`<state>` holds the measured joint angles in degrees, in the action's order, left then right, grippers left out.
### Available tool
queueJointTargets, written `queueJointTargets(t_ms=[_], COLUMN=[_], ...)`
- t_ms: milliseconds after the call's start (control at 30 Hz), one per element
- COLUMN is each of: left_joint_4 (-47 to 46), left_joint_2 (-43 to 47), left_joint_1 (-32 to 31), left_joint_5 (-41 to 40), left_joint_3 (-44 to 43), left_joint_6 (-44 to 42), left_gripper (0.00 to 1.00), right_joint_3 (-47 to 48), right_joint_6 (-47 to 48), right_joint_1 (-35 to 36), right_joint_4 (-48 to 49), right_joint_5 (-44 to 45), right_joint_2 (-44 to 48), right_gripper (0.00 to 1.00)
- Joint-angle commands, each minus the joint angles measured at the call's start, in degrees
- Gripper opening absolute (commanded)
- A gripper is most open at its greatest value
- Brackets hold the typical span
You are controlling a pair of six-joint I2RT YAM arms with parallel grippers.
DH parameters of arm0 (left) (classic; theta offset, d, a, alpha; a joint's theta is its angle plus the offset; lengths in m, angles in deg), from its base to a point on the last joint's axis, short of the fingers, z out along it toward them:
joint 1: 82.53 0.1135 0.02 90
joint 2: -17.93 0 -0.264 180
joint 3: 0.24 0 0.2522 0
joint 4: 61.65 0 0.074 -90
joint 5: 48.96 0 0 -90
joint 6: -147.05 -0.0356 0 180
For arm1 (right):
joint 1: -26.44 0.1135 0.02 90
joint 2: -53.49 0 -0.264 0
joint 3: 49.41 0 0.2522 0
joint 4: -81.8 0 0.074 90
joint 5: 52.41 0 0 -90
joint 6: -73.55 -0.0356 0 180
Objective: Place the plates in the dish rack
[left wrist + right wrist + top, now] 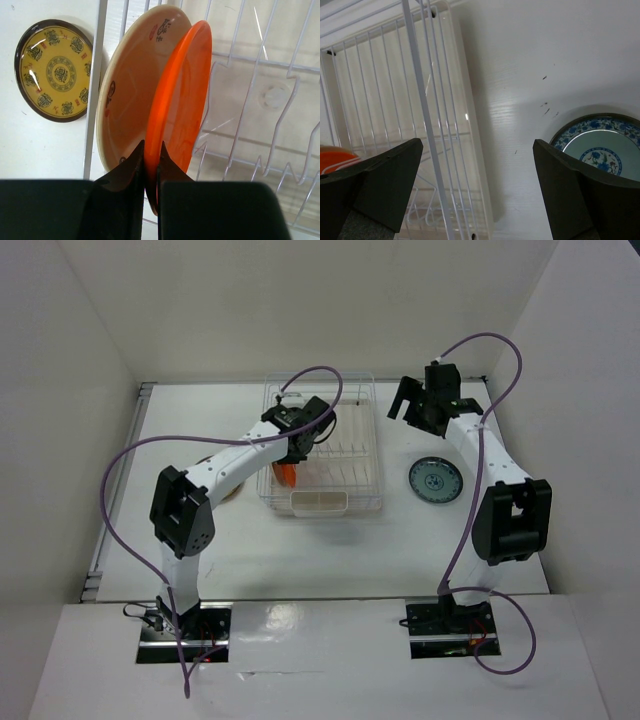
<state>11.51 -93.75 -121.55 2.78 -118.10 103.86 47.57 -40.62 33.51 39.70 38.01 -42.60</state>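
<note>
My left gripper is ready to let go: the orange plate (182,100) stands on edge among the rack's wires, beside the pale beige plate.
My left gripper (152,150) is shut on the lower rim of the plain orange plate (182,100), holding it on edge inside the dish rack (260,115). A pale beige plate (132,95) stands upright right beside it, on its left. The yellow plate with the brown pattern (55,70) lies flat on the table outside the rack's side wire. From above, the left gripper (292,458) hangs over the rack's (372,455) near left part. My right gripper (477,145) is open and empty, raised between the rack (427,125) and the blue-patterned plate (600,150).
The blue-patterned plate (434,480) lies flat on the table right of the rack, below the right gripper (415,400). A beige holder (320,503) sits at the rack's near end. White walls enclose the table on three sides.
</note>
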Motion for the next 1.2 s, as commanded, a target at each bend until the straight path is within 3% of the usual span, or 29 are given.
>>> queueJointTargets(t_ms=[0,200,367,400,467,867,1167], left_joint_4=[1.1,1.8,2.9,2.9,2.9,4.1,1.6], left_joint_2=[-0.7,-1.3,-1.3,-1.3,-0.7,-0.1,2.9], left_joint_1=[0.5,1.1,1.1,1.1,1.1,-0.5,-1.1], left_joint_5=[-0.1,0.5,-0.1,-0.1,-0.1,-2.4,2.6], left_joint_3=[0.6,-0.6,-2.3,-2.3,-2.3,-11.6,-17.9], left_joint_6=[0.7,0.2,-0.5,-0.5,-0.5,-5.4,-10.9], left_gripper=[0.00,0.04,0.29,0.41,0.49,0.62,0.82], right_joint_3=[1.6,1.6,1.1,1.1,1.1,1.1,0.5], right_joint_6=[0.4,1.0,1.0,1.0,1.0,0.4,0.4], right_joint_1=[-0.4,-0.4,-0.4,-0.4,-0.4,-0.4,-0.4], right_joint_4=[-0.1,-0.1,-0.1,-0.1,-0.1,0.4,0.9], right_joint_5=[-0.9,-1.0,-1.5,-2.0,-2.0,-3.1,1.1], right_joint_2=[-0.1,-0.1,-0.6,-0.6,-0.6,-1.1,-1.1], right_gripper=[1.00,1.00,1.00,1.00,1.00,1.00,1.00])
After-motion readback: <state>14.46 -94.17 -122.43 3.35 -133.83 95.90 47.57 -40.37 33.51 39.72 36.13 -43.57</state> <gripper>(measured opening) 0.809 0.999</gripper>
